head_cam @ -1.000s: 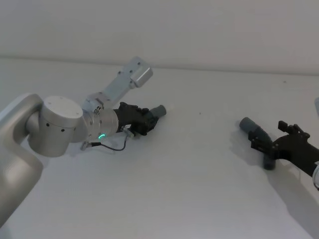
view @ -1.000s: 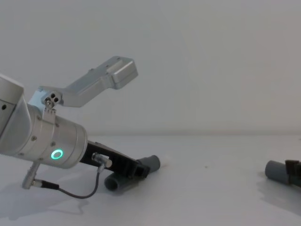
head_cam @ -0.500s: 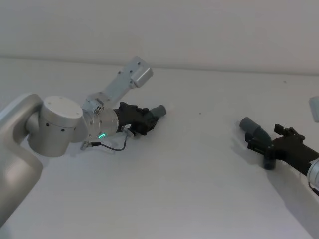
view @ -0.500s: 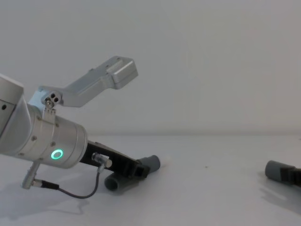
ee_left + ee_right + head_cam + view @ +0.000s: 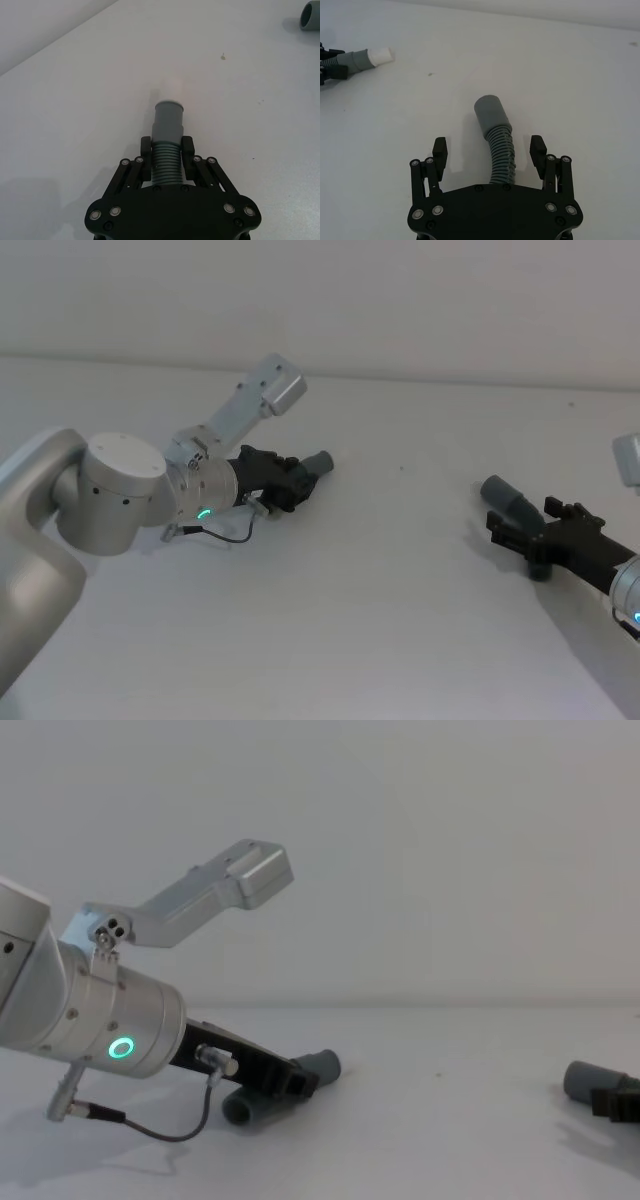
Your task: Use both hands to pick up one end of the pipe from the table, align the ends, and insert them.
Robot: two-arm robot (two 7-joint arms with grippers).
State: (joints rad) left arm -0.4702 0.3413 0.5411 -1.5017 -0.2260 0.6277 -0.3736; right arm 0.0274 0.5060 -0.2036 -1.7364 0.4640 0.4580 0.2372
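Note:
I should grab the curved hose piece by its ribbed part (image 5: 502,154) with my right gripper next, so that its plain socket cuff (image 5: 491,115) stays free to take the white tip.
My left gripper (image 5: 166,146) is shut on the ribbed part of one piece of the pipe (image 5: 166,165), just behind its grey cuff (image 5: 168,116) with a white tip (image 5: 170,92). In the head view that gripper (image 5: 287,482) lies low over the table (image 5: 400,620) at centre left, with the cuff (image 5: 319,461) pointing right. The second, curved hose piece (image 5: 501,150) lies on the table at the right. My right gripper (image 5: 489,149) is open and straddles it, one finger on each side and neither touching. Its plain socket cuff (image 5: 491,115) sticks out ahead of the fingers (image 5: 440,150).
The left arm's silver wrist (image 5: 120,492) with the green ring light and thin cable takes up the left side. In the chest view the left hose's other cuff (image 5: 240,1108) rests on the table under the gripper. A wide bare stretch of table separates the two pieces.
The right gripper has come down over the curved hose piece. The left arm and its hose have not moved.

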